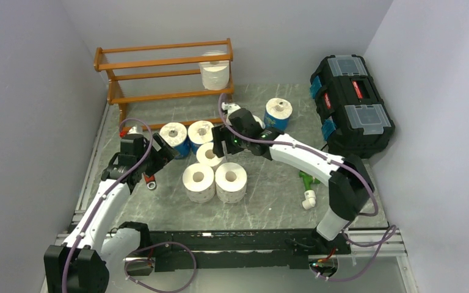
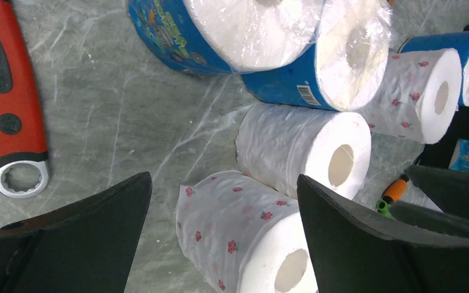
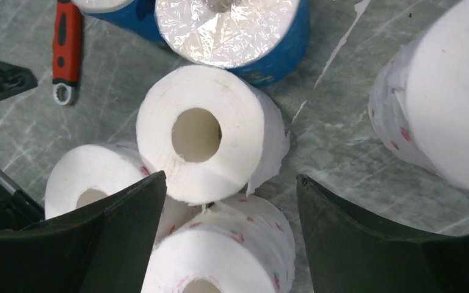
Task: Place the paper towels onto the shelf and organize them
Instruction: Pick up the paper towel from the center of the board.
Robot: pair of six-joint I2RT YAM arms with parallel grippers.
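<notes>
The right gripper grips the plain white roll by its side beside the hollow core next, leaving the roll's opposite side free to settle onto the shelf.
The wooden shelf stands at the back left with one white paper towel roll on its middle tier. Blue-wrapped rolls and plain or floral white rolls stand on the table. My left gripper is open; in the left wrist view it hovers over a floral roll next to a plain roll. My right gripper is open; in its wrist view it hovers above a floral roll and a plain roll.
A black toolbox sits at the right. A red wrench lies by the left gripper. Green and white small parts lie at front right. Another floral roll stands right of the right gripper.
</notes>
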